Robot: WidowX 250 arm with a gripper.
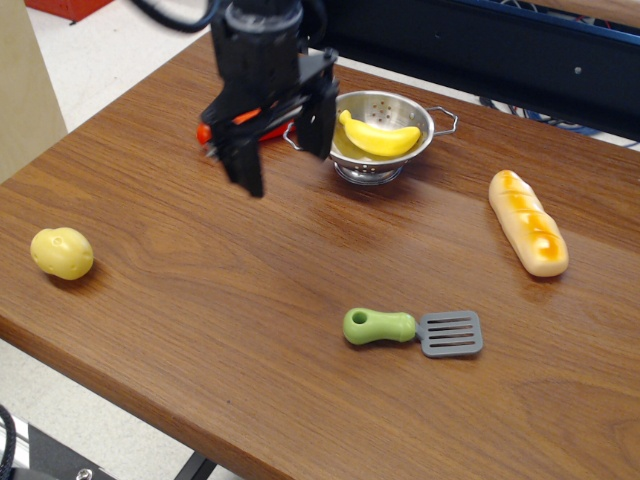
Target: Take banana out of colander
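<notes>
The gripper should take the banana out of the colander (pixel 381 162) next, so it should grab the bright-yellow banana around its middle.
The yellow banana (pixel 380 137) lies inside the shiny steel colander (pixel 381 162) at the back middle of the wooden table. My black gripper (pixel 285 155) is open and empty. It hangs above the table just left of the colander, with its right finger close to the colander's left rim. It is not touching the banana.
A red object (pixel 222 130) lies behind the gripper, mostly hidden. A yellow potato (pixel 62 253) sits near the left edge. A tan bread loaf (pixel 527 222) lies at the right. A green-handled grey spatula (pixel 412 330) lies at the front middle.
</notes>
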